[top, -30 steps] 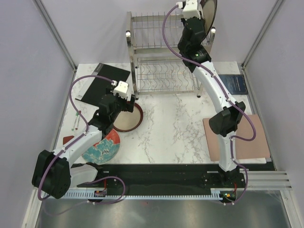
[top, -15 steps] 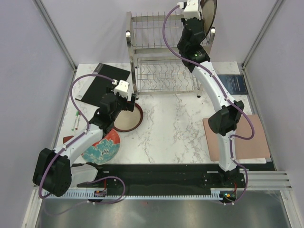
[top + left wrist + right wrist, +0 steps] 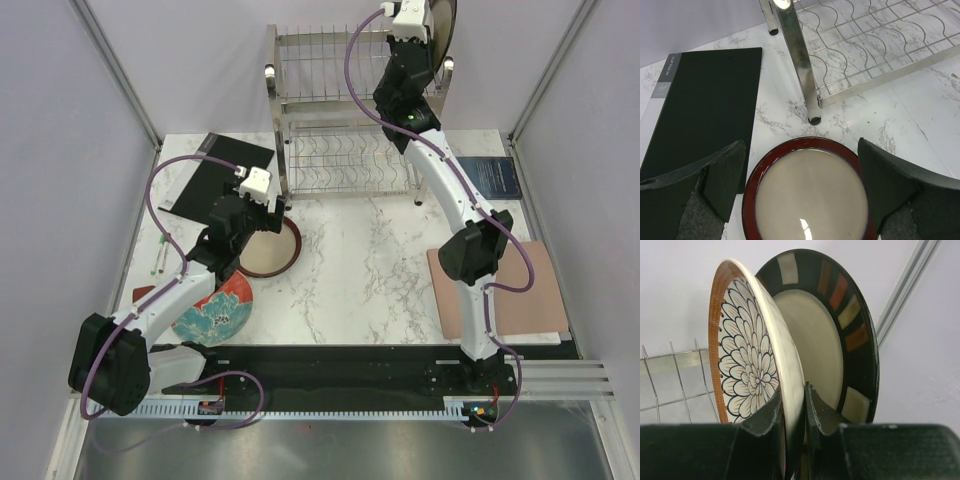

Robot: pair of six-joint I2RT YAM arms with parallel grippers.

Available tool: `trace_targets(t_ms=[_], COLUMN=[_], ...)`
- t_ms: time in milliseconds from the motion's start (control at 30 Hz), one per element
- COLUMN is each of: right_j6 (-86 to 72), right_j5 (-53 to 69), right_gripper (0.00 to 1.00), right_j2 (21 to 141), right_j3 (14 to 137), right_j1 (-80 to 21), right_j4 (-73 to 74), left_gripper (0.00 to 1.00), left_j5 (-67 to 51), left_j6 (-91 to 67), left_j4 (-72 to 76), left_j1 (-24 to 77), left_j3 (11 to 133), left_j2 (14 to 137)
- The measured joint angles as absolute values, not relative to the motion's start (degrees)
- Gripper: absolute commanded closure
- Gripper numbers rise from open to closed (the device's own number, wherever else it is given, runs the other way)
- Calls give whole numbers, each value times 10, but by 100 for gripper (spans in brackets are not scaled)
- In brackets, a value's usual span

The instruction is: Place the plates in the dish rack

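Note:
The brown plate stands upright in the rack's top beside the black-checked plate and would stay standing, so my right gripper lets go next.
My right gripper [image 3: 794, 395] is shut on the edge of the brown plate with white petals [image 3: 747, 365], holding it upright at the top right of the dish rack [image 3: 345, 110]. The black-checked plate [image 3: 840, 315] stands on edge just behind it. In the top view the right gripper [image 3: 420, 35] is high by the rack's right post. My left gripper [image 3: 802, 165] is open and hovers over the dark-red-rimmed plate [image 3: 810, 195], one finger either side; this plate [image 3: 275, 250] lies flat on the table. The red plate with teal flowers [image 3: 215, 312] lies nearer the front left.
A black board [image 3: 215, 175] lies left of the rack, also in the left wrist view [image 3: 705, 100]. The rack's chrome post [image 3: 790, 50] stands just beyond the dark-red plate. A dark booklet [image 3: 495, 175] and a tan mat [image 3: 505, 290] lie on the right. Pens [image 3: 160, 255] lie at the left edge.
My right gripper has moved slightly to the right with the brown plate. The left arm has barely moved.

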State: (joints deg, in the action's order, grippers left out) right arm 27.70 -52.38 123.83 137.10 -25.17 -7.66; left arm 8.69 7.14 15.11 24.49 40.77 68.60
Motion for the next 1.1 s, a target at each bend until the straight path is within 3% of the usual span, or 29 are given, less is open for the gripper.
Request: trace_targets(t_ms=[100,200,300,400,767,1000,1100], right_j6=[277,277,277,287,359,388,364], right_j5=[-527,-527,-526,-523,-507,-526,-548], right_gripper=[99,76,63,59,59,64,57], right_j2=[1238,1238,1238,1238,1193,1093,1017], right_j3=[1369,1369,1369,1370,1341,1268,1206], right_j1=[-253,-253,-253,-254,-296,-328,-342], right_j4=[-83,-83,-84,-98,-185,-196,-158], left_gripper=[0,0,0,0,0,0,0], left_j5=[86,84,84,84,93,129,129], left_j6=[71,71,71,71,72,87,86], left_j4=[151,151,151,151,151,110,50], left_j1=[245,245,245,245,245,235,195], left_j3=[408,408,408,408,408,425,443], left_j2=[683,680,678,677,673,631,604])
